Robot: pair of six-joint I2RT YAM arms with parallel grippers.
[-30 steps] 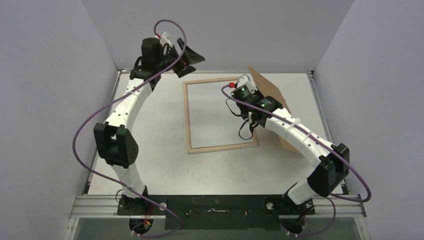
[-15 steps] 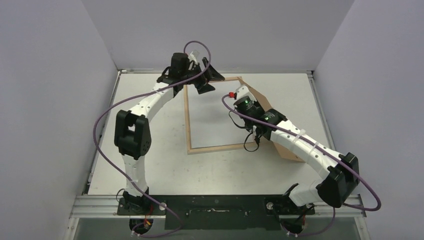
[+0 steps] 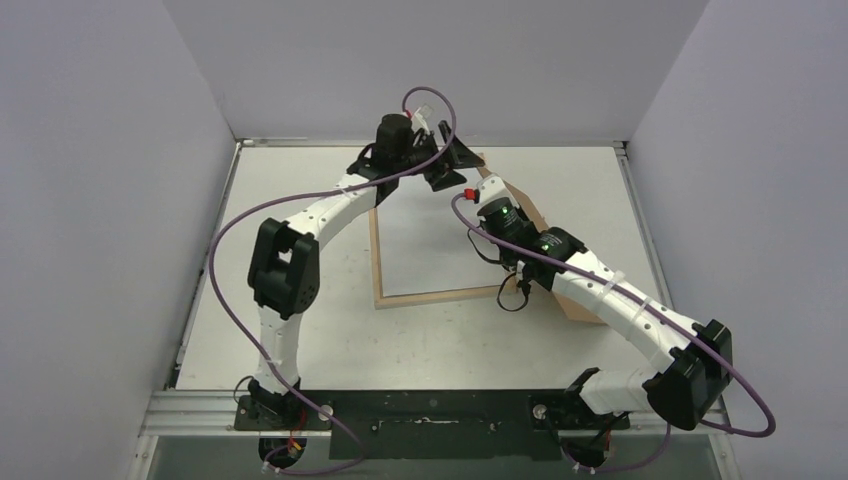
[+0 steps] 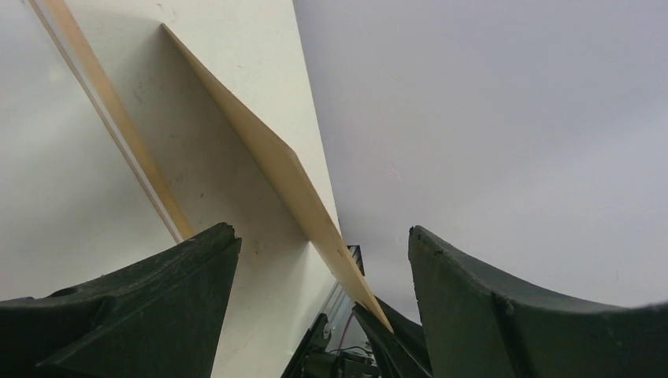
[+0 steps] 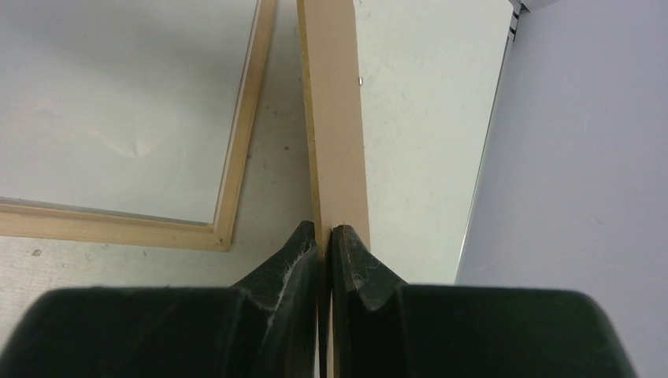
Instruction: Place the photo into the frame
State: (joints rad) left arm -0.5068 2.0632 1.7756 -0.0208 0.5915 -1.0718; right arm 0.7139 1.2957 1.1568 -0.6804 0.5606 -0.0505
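The backing board's far corner (image 3: 483,158) (image 4: 292,154) would stay behind if I lifted my left gripper now, because the gripper's fingers are wide open around the backing board's edge.
The frame (image 3: 375,240) lies flat with its pale wood back up, a plain white surface inside its rails. The photo's printed face shows in no view. My right gripper (image 3: 512,262) is shut on the edge of the brown backing board (image 3: 522,203) and holds it tilted up beside the frame's right rail. In the right wrist view the fingers (image 5: 324,230) pinch the board (image 5: 335,118), with the frame's corner (image 5: 236,157) to the left. My left gripper (image 3: 455,160) is open at the board's far corner. In the left wrist view the board's edge (image 4: 268,157) runs between the spread fingers (image 4: 323,236) without touching them.
Grey walls close the table on the left, back and right. The table's right edge (image 5: 484,157) runs close to the board. Purple cables loop off both arms. The frame's rail (image 4: 110,118) lies left of the board in the left wrist view.
My left arm has swung right from the back-left corner to the board's far corner. My right arm has drawn the held board a little right and toward the near side.
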